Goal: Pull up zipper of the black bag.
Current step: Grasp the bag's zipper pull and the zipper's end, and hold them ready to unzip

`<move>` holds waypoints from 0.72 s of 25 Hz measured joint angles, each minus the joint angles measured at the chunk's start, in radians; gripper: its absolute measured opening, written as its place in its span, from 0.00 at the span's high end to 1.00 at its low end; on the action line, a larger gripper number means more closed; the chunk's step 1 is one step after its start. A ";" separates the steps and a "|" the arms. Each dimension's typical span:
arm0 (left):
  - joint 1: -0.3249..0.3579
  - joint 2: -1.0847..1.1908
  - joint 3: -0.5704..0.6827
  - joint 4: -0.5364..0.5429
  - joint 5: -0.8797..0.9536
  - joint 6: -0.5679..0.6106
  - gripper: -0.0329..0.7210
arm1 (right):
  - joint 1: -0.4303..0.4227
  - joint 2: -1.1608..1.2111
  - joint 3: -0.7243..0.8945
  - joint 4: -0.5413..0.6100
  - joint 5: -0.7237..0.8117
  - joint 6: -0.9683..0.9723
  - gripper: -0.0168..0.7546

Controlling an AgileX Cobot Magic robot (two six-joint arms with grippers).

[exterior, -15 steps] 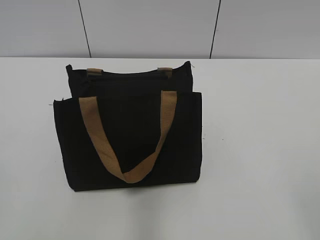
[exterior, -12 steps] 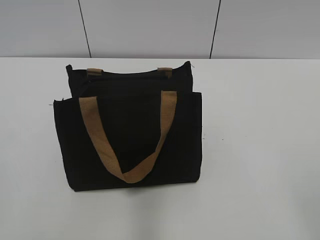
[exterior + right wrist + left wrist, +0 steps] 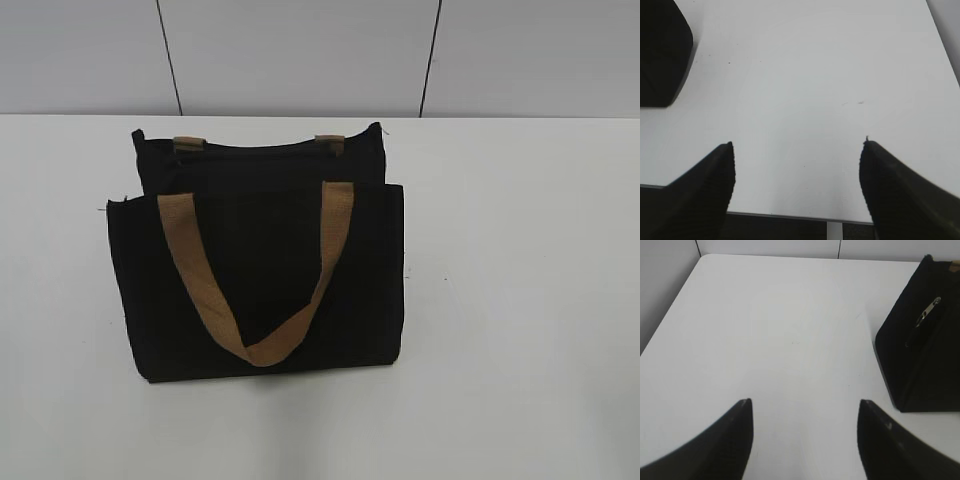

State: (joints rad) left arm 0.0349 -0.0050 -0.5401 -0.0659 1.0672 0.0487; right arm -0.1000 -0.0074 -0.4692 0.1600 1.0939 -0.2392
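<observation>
The bag [image 3: 260, 270] needs to be held taut for pulling up the zipper. My left gripper will grab the zipper by its fabric end [image 3: 140, 140] next.
The black bag [image 3: 260, 270] stands on the white table with a tan strap handle [image 3: 250, 290] hanging down its front panel. In the left wrist view the bag's end [image 3: 920, 355] is at the right edge, and the silver zipper pull tab [image 3: 928, 310] lies on it near the top. In the right wrist view a corner of the bag [image 3: 662, 55] shows at the upper left. My left gripper [image 3: 805, 402] is open and empty over bare table, left of the bag. My right gripper [image 3: 797, 145] is open and empty near the table's front edge. Neither gripper shows in the exterior view.
The white table [image 3: 520, 300] stretches on both sides of the bag. A grey panelled wall [image 3: 300, 55] stands behind it. The table's front edge [image 3: 790, 216] runs under my right gripper, and its left edge [image 3: 670, 315] shows in the left wrist view.
</observation>
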 joint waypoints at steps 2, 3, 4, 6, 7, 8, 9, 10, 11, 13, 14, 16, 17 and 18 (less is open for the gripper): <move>0.000 0.000 0.000 0.000 0.000 0.000 0.31 | 0.000 0.000 0.000 0.000 0.000 0.000 0.21; 0.000 0.000 0.000 0.000 0.000 0.000 0.31 | 0.000 0.000 0.000 0.000 0.000 0.000 0.21; 0.000 0.000 0.000 0.000 0.000 0.000 0.31 | 0.000 0.000 0.000 0.000 0.000 0.000 0.21; 0.000 0.000 0.000 0.000 0.000 0.000 0.31 | 0.000 0.000 0.000 0.000 0.000 0.000 0.21; 0.000 0.000 0.000 0.000 0.000 0.000 0.31 | 0.000 0.000 0.000 0.000 0.000 0.000 0.21; 0.000 0.000 0.000 0.000 0.000 0.000 0.31 | 0.000 0.000 0.000 0.000 0.000 0.000 0.21; 0.000 0.000 0.000 0.000 0.000 0.000 0.31 | 0.000 0.000 0.000 0.000 0.000 0.000 0.21; 0.000 0.000 0.000 0.000 0.000 0.000 0.31 | 0.000 0.000 0.000 0.000 0.000 0.000 0.21; 0.000 0.000 0.000 -0.001 0.000 0.000 0.31 | 0.000 0.000 0.000 0.000 0.000 0.000 0.21; 0.000 0.000 0.000 -0.006 0.000 0.000 0.31 | 0.000 0.000 0.000 0.000 0.000 0.000 0.21; 0.000 0.000 -0.002 -0.009 -0.003 0.000 0.31 | 0.000 0.000 0.000 0.000 0.000 0.000 0.21; 0.000 0.000 -0.014 -0.012 -0.041 0.000 0.31 | 0.000 0.000 0.000 0.000 0.000 0.000 0.21; 0.000 0.000 -0.019 -0.012 -0.085 0.000 0.31 | 0.000 0.000 0.000 0.000 0.000 0.000 0.21; 0.000 0.000 -0.021 -0.011 -0.140 0.000 0.31 | 0.000 0.000 0.000 0.000 0.000 0.000 0.21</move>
State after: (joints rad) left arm 0.0349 -0.0053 -0.5612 -0.0772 0.9277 0.0487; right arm -0.1000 -0.0074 -0.4692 0.1600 1.0939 -0.2392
